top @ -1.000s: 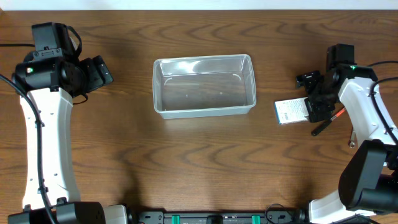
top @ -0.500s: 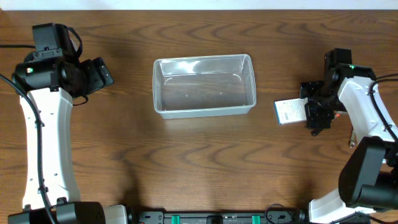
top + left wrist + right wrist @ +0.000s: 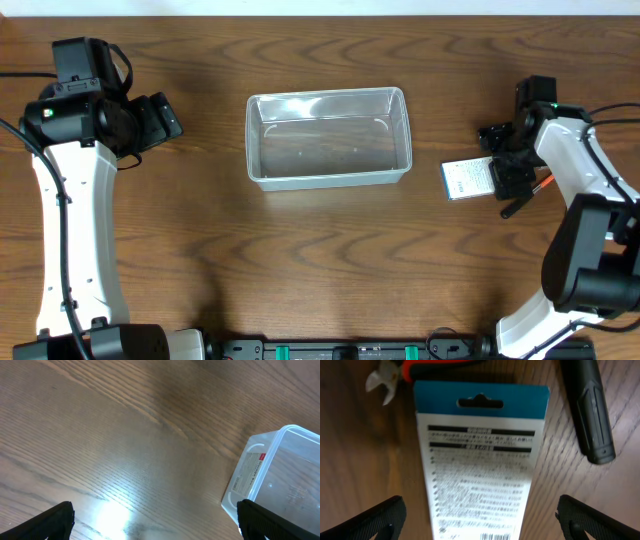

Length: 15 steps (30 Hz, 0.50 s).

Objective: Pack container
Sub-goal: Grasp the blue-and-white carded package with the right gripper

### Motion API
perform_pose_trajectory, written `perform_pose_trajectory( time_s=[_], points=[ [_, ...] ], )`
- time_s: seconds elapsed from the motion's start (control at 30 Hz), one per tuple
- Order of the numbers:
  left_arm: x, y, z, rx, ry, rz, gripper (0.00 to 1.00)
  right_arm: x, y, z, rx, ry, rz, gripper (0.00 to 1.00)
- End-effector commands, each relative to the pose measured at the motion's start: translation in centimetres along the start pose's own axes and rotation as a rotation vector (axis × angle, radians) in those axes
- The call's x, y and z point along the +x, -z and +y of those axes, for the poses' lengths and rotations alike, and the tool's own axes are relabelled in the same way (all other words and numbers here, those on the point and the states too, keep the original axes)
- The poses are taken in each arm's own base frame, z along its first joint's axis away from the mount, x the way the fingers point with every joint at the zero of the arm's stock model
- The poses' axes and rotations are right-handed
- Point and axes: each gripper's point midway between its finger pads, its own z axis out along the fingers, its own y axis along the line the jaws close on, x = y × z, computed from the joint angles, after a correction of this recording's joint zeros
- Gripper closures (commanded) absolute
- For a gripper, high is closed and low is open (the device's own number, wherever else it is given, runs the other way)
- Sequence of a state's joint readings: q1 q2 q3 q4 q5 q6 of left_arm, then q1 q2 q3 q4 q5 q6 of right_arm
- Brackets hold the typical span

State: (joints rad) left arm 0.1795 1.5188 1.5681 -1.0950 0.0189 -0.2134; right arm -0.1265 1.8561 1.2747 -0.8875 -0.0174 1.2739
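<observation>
I should next use my right gripper to grab the blue-and-white box (image 3: pixel 466 179) by both long sides, with the box's printed side toward my right gripper. Then the box can be laid flat inside the container.
The clear plastic container (image 3: pixel 328 137) stands empty at the table's middle back; one corner with a label shows in the left wrist view (image 3: pixel 272 477). A small blue-and-white box (image 3: pixel 466 179) lies flat to its right and fills the right wrist view (image 3: pixel 480 460). My right gripper (image 3: pixel 508 165) is open, its fingers astride the box (image 3: pixel 480 522). My left gripper (image 3: pixel 150 122) is open and empty over bare wood (image 3: pixel 155 525), left of the container.
A black-handled screwdriver (image 3: pixel 516 206) and red-handled cutters (image 3: pixel 543 182) lie right of the box under the right arm. A small metal tool (image 3: pixel 566 222) lies near the right edge. A black rail runs along the front edge.
The right gripper swung down over the box's right end. The box, container and left arm have not moved.
</observation>
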Motion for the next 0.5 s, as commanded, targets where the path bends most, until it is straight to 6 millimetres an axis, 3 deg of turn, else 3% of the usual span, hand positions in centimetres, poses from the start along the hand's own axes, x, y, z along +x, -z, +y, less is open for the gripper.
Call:
perform_pose_trajectory(
  time_s=[0.0,0.47],
  points=[
    [0.2,-0.1,0.0,-0.006,0.007,0.006,0.03,-0.5,-0.7,0.1,0.023,0.036,-0.041,0.01],
    [0.2,-0.1,0.1,-0.006,0.007,0.007,0.03,-0.5,-4.7,0.7,0.059,0.041,-0.056,0.01]
  ],
)
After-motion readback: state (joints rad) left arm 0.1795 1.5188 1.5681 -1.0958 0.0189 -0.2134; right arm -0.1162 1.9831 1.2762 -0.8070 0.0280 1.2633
